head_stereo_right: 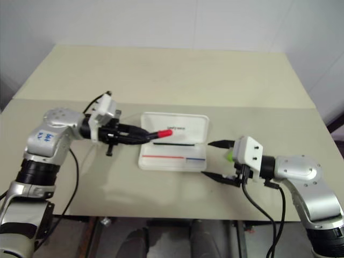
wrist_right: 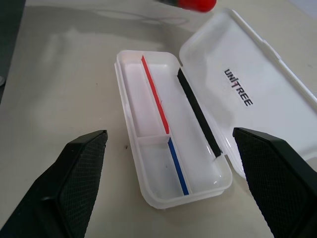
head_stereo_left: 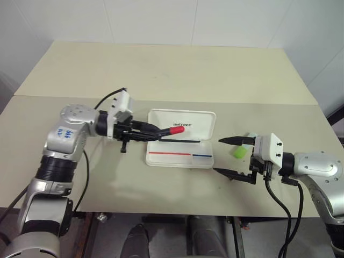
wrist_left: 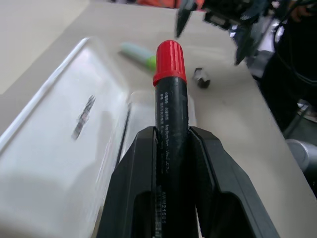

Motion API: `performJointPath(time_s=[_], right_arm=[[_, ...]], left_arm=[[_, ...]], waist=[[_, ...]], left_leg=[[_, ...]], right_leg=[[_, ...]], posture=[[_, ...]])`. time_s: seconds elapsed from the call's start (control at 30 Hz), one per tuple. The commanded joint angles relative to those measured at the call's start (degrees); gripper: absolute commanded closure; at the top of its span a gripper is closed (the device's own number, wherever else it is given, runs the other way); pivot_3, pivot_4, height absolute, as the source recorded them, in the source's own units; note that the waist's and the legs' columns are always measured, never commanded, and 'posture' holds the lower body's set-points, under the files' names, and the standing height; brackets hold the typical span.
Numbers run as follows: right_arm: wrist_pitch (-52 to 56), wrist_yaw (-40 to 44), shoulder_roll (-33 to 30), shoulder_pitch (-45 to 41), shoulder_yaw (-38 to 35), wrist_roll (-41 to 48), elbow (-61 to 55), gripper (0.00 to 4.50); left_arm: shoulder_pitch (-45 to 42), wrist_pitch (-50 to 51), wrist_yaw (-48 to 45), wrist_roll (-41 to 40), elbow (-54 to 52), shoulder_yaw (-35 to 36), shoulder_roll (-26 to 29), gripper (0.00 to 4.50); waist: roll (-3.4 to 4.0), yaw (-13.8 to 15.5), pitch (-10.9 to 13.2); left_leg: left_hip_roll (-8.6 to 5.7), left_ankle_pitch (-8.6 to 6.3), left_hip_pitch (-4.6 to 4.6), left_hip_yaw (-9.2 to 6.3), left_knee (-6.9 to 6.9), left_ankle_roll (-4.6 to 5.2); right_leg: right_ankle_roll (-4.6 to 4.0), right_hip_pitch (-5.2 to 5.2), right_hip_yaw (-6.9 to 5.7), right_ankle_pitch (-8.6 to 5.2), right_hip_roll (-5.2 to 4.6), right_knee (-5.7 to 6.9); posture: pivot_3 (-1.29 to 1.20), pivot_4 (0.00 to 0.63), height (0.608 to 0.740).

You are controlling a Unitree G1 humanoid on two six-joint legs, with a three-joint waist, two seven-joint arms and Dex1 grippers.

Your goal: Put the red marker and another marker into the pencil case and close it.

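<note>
The marker's cap is over the lid and opening now would miss the tray, so my left gripper first moves the red marker (wrist_left: 171, 124) toward the tray, then opens.
The white pencil case (head_stereo_left: 177, 159) lies open in the middle of the table. Its lid, marked UNITREE, is folded back on the far side, and the tray (wrist_right: 143, 114) has a red and a blue stripe. My left gripper (head_stereo_left: 158, 133) is shut on the red marker (wrist_left: 171, 124) and holds it roughly level above the case, with the red cap (head_stereo_left: 177, 129) over the lid. My right gripper (head_stereo_left: 217, 156) stands open just right of the case, nothing between its fingers. The stubby pale green marker (head_stereo_left: 239, 152) lies on the table behind the right gripper's fingers.
A tiny dark grey object (wrist_left: 201, 78) sits on the table near the green marker. The table's far half (head_stereo_left: 161, 70) is bare beige, with a seam running across it. The front edge is close below both arms.
</note>
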Motion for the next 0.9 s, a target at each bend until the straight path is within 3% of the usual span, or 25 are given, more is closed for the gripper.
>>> performJointPath(time_s=[0.03, 0.33, 0.9], right_arm=[[0.0, -1.44, -0.17, 0.47, -1.56, 0.28, -2.2, 0.21], [0.97, -3.75, -0.83, 2.53, -2.57, 0.29, -3.99, 0.21], [3.02, -5.62, -0.76, 3.64, -2.84, 0.33, -6.17, 0.21]], left_arm=[[-4.2, -3.08, 2.99, 5.48, 1.48, -3.58, -2.25, 3.89], [-8.29, -6.31, 5.17, 16.27, 7.24, -11.89, -5.31, 3.89], [-7.73, -7.36, 9.77, 20.38, 9.39, -12.63, -11.64, 3.89]], waist=[[0.0, 0.0, 0.0], [-0.01, -0.18, 0.01], [-0.03, -0.02, 0.02]], left_leg=[[0.0, 0.0, 0.0, 0.0, 0.01, 0.0], [-0.01, 0.0, 0.0, 0.0, 0.06, 0.01], [-0.01, -0.01, -0.03, 0.0, 0.11, 0.01]], right_leg=[[0.0, 0.0, 0.0, 0.0, 0.0, 0.0], [-0.01, 0.02, 0.04, 0.0, 0.01, -0.01], [-0.01, 0.02, 0.04, 0.0, 0.01, -0.02]], posture=[[0.0, 0.15, 0.74], [0.0, 0.15, 0.74], [0.0, 0.15, 0.74]])
